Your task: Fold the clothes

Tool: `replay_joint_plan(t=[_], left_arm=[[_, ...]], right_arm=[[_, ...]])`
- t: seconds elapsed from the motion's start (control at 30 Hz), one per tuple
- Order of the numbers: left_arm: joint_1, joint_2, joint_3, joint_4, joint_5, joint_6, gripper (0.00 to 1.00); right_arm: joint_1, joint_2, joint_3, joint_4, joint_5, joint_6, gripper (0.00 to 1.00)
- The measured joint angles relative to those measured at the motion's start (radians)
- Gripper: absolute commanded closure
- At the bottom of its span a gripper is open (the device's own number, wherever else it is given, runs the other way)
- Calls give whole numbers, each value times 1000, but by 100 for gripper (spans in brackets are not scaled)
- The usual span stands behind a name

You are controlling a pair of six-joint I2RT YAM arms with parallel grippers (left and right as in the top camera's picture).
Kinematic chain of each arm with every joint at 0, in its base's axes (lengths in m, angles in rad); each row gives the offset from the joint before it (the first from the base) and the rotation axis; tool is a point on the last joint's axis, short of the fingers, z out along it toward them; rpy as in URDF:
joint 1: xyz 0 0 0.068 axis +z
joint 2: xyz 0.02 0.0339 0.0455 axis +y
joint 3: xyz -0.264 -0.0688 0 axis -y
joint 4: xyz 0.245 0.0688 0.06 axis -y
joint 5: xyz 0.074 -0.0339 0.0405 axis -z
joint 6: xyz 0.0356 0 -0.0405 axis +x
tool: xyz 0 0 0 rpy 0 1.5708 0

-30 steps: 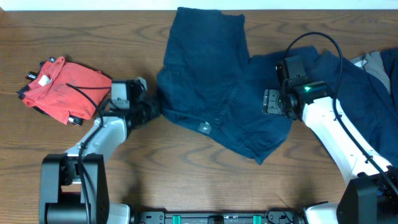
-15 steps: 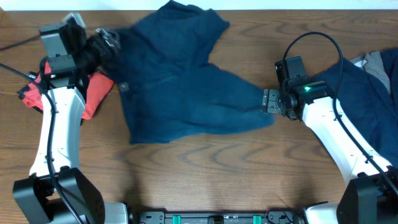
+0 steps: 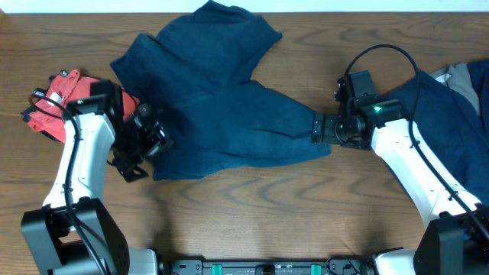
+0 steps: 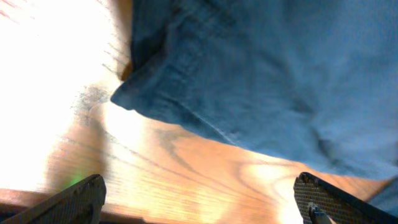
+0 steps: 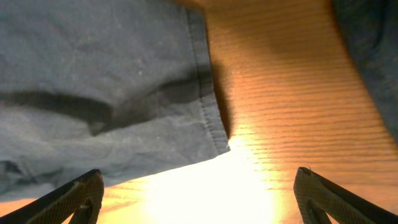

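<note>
My left gripper grabs the navy shorts' near waistband corner (image 3: 160,173) (image 4: 129,98) next, opposite my right gripper's corner, to stretch and straighten the shorts for folding.
The clothes in hand's reach are navy shorts (image 3: 221,107), lying spread and wrinkled across the middle of the table. My left gripper (image 3: 145,149) hovers at their lower left edge. In the left wrist view it (image 4: 202,202) is open over bare wood, and the shorts' near waistband corner lies just ahead of the fingers. My right gripper (image 3: 321,128) is at the shorts' right tip. In the right wrist view it (image 5: 202,199) is open and empty, with the hem corner (image 5: 124,93) lying flat in front of it.
A red garment (image 3: 61,103) is bunched at the left edge, beside my left arm. More navy cloth (image 3: 451,99) is heaped at the right under my right arm, with a bit of grey cloth (image 3: 458,74) behind it.
My left gripper has let go of the shorts and swung from the far left corner down to their lower left edge. The shorts have settled flat. My right gripper has opened wider at the right tip.
</note>
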Motion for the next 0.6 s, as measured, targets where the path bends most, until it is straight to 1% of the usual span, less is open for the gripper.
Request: replay_joint_plan(t=[0.1,0.17,0.23,0.27,0.3,0.37,0.4,0.43,0.47,0.5,0.53,0.6], left_arm=[[0,0,-94,98,-9,-35,3],[0,0,-161,192,-14,-80,5],[0,0,-236,286,-16,-142,12],[0,0,-269,326,-18,-170,18],[0,0,-304,371,-18,-198,27],[0,0,-347,431,-16,-235,51],[1,-12,-362,470,-14,-249,66],[0,-15,-371,499,-13,-263,76],[0,-15,-376,517,-13,-264,81],[0,-15,-382,531,-10,-274,90],[0,-15,-385,537,-9,-283,94],[0,-15,-389,539,-3,-285,94]], right_arm=[[0,0,0,0,-13,12,4],[0,0,0,-3,-17,27,4],[0,0,0,-19,-19,62,1],[0,0,0,-30,-22,85,1],[0,0,0,-43,-24,112,1],[0,0,0,-61,-35,166,1],[0,0,0,-65,-41,196,1],[0,0,0,-66,-46,220,1],[0,0,0,-65,-51,243,1],[0,0,-1,-61,-53,257,1],[0,0,-2,-55,-56,274,1],[1,0,-7,-34,-60,301,1]])
